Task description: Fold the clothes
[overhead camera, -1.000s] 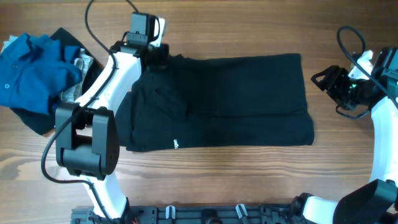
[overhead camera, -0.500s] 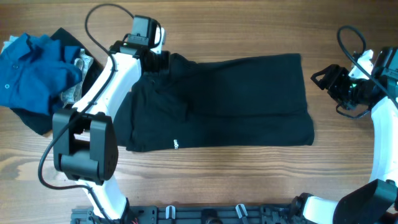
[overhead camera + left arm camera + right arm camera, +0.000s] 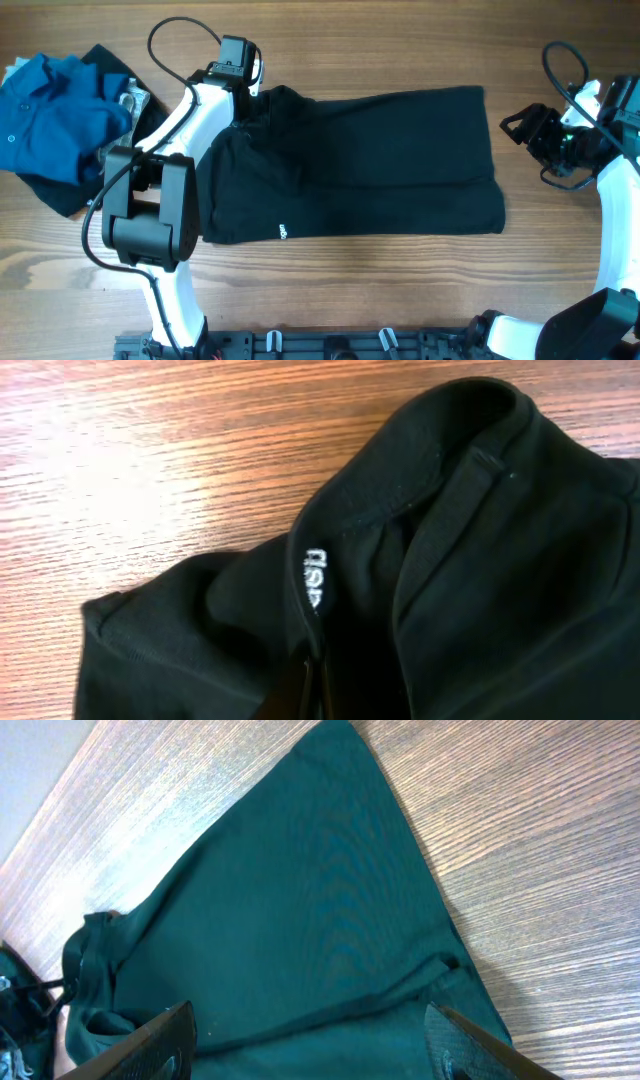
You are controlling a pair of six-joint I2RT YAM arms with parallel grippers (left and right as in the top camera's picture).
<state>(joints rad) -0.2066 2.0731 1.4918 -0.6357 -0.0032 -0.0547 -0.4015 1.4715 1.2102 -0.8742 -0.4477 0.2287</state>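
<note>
The robot's right gripper will next grip the black garment's far corner [image 3: 479,91] [image 3: 341,730], at the end of the garment opposite the collar, to fold the garment's far side over.
A black garment [image 3: 370,165] lies spread flat across the middle of the table. My left gripper [image 3: 250,100] is shut on its collar at the garment's far left corner; in the left wrist view the collar with a white label [image 3: 316,575] runs into the closed jaws [image 3: 315,695]. My right gripper [image 3: 520,128] is open and empty, hovering just right of the garment's right edge. In the right wrist view the garment [image 3: 300,920] fills the space between the spread fingers [image 3: 310,1040].
A pile of clothes lies at the far left: a blue shirt [image 3: 55,115] on top of a dark garment [image 3: 60,195], with a patterned grey piece [image 3: 130,105] beside it. The arm bases stand at the table's front edge.
My left gripper has moved down at the garment's collar; the garment has not shifted. The right arm has not moved.
</note>
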